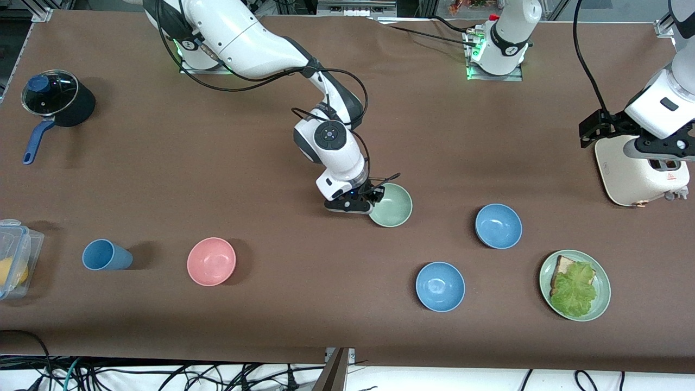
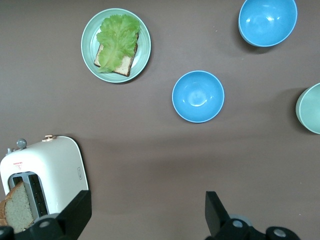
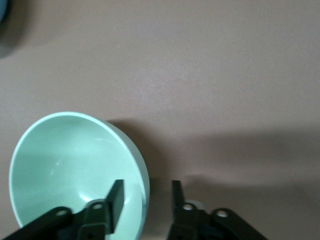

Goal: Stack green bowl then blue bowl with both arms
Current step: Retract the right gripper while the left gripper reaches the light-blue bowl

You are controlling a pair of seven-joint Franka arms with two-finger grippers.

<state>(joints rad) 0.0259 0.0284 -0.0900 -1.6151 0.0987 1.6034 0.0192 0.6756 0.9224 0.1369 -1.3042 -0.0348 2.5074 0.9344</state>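
Observation:
My left gripper will next grab the blue bowl's rim on the side away from the green bowl [image 1: 393, 206], so the blue bowl's base stays free to stack.
The green bowl [image 1: 393, 206] sits mid-table, also in the right wrist view [image 3: 65, 170] and at the edge of the left wrist view [image 2: 312, 107]. My right gripper [image 1: 374, 198] [image 3: 147, 184] is low at its rim, open, with one finger inside the bowl and one outside, the rim between them untouched. Two blue bowls lie toward the left arm's end: one [image 1: 498, 226] [image 2: 198, 96] beside the green bowl, the other [image 1: 440, 286] [image 2: 267, 21] nearer to the front camera. My left gripper [image 1: 659, 149] [image 2: 145, 212] waits wide open and empty, high over the toaster.
A white toaster [image 1: 640, 168] holding bread and a green plate [image 1: 600, 301] with bread and lettuce are at the left arm's end. A pink bowl [image 1: 211, 261], blue cup [image 1: 106, 254], lidded pot [image 1: 57, 100] and plastic container [image 1: 13, 266] are toward the right arm's end.

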